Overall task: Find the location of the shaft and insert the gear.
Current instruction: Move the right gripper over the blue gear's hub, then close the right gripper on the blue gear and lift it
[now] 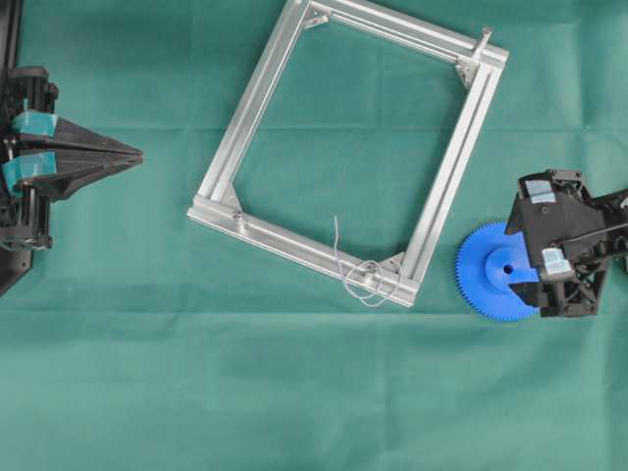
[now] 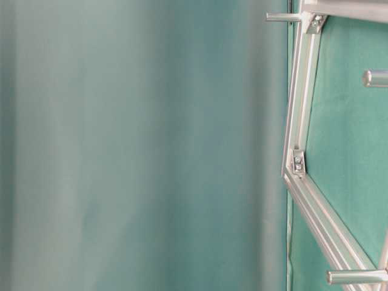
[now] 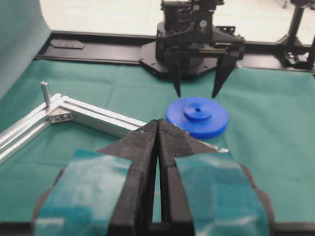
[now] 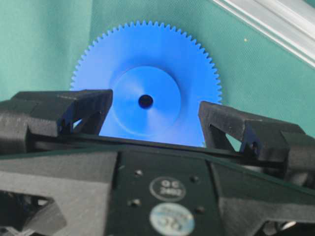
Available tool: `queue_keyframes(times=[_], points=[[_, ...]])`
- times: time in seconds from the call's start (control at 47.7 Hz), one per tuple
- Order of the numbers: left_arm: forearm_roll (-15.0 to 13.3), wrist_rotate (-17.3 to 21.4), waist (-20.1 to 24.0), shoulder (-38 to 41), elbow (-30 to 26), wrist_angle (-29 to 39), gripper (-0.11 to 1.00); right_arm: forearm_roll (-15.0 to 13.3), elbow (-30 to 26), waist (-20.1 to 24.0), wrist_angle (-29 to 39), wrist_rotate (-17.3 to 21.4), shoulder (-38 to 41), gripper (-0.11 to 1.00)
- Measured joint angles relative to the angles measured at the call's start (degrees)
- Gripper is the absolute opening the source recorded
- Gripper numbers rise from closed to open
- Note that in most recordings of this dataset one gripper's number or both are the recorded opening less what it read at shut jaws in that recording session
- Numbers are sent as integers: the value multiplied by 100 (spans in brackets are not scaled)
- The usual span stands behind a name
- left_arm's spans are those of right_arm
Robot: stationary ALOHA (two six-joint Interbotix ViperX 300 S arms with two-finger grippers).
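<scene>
My right gripper should go lower before it closes there, because its fingers are above the raised middle part of the blue gear (image 1: 488, 273) and would miss it now.
The blue gear (image 1: 488, 273) lies flat on the green cloth, right of the aluminium frame (image 1: 444, 186). My right gripper (image 1: 527, 257) hangs just above it, open, its black fingers (image 4: 78, 105) standing either side of the raised hub over the gear (image 4: 147, 59) and holding nothing. The shaft (image 1: 369, 278), a short pin with pale wire looped round it, stands at the frame's near right corner. My left gripper (image 1: 140, 154) rests at the far left, shut and empty. In the left wrist view the left gripper (image 3: 158, 124) hides the shaft, and the gear (image 3: 197, 117) shows beyond it.
A longer silver bolt (image 1: 484, 39) stands at the frame's far right corner; the same bolt (image 3: 45, 93) shows in the left wrist view. The table-level view is mostly blurred green cloth with the frame (image 2: 297, 109) at its right edge. A frame rail (image 4: 275, 24) runs past the gear.
</scene>
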Motion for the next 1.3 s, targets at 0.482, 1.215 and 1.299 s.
queue_keyframes(times=[0.482,1.215,1.299], points=[[0,-9,0,0,0,-9,0,-18,466,272,-853,606,334,93],[0,-26,0,0,0,0,0,-35,466,255,-1151,633,712,93],[0,-26,0,0,0,9,0,-35,457,264,-1063,633,712,92]])
